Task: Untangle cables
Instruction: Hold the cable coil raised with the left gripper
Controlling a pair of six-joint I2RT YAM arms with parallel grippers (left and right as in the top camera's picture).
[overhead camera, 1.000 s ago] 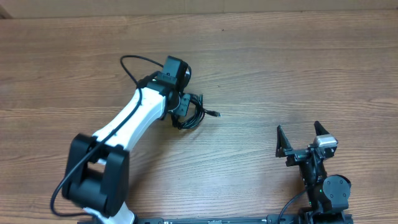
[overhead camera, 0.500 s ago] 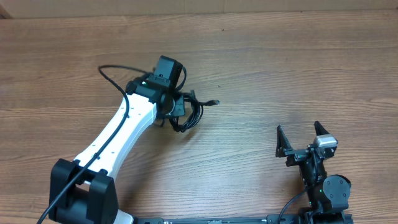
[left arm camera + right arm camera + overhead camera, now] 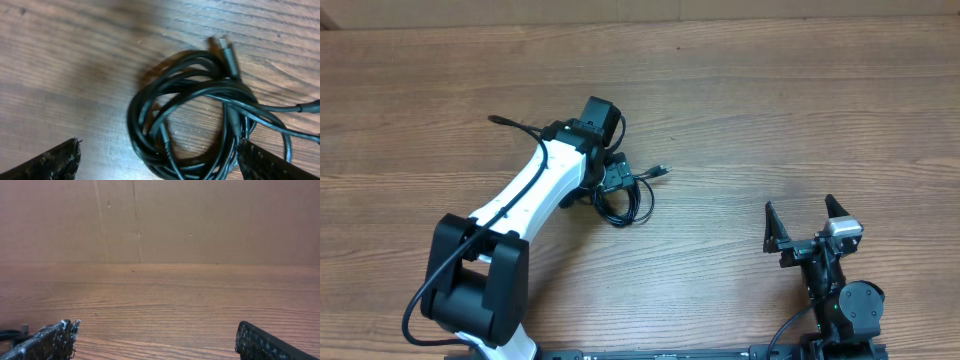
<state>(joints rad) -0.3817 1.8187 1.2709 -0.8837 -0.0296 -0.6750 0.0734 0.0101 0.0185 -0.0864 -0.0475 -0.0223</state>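
Note:
The left gripper should next grab the coil (image 3: 135,120) by its bundled side away from the plug ends, so the loose ends stay free for the right gripper to untangle.
The cables (image 3: 626,198) lie as one tangled black coil on the wooden table, with a plug end (image 3: 663,171) sticking out to the right. In the left wrist view the coil (image 3: 135,120) fills the middle, and a plug (image 3: 227,50) shows at its top. My left gripper (image 3: 612,180) hovers over the coil. It is open (image 3: 160,162), its fingers standing on either side of the coil's lower part without pinching it. My right gripper (image 3: 800,215) rests open at the near right, far from the cables, with only bare wood between its fingers (image 3: 159,340).
A brown cardboard wall (image 3: 160,220) closes off the far side of the table (image 3: 790,100). The left arm's own thicker black wire (image 3: 510,122) loops out to the left of its wrist.
My left gripper has opened and let go of the cable coil, which now lies a little lower and to the right. The left arm came down toward the table. The right arm has not moved.

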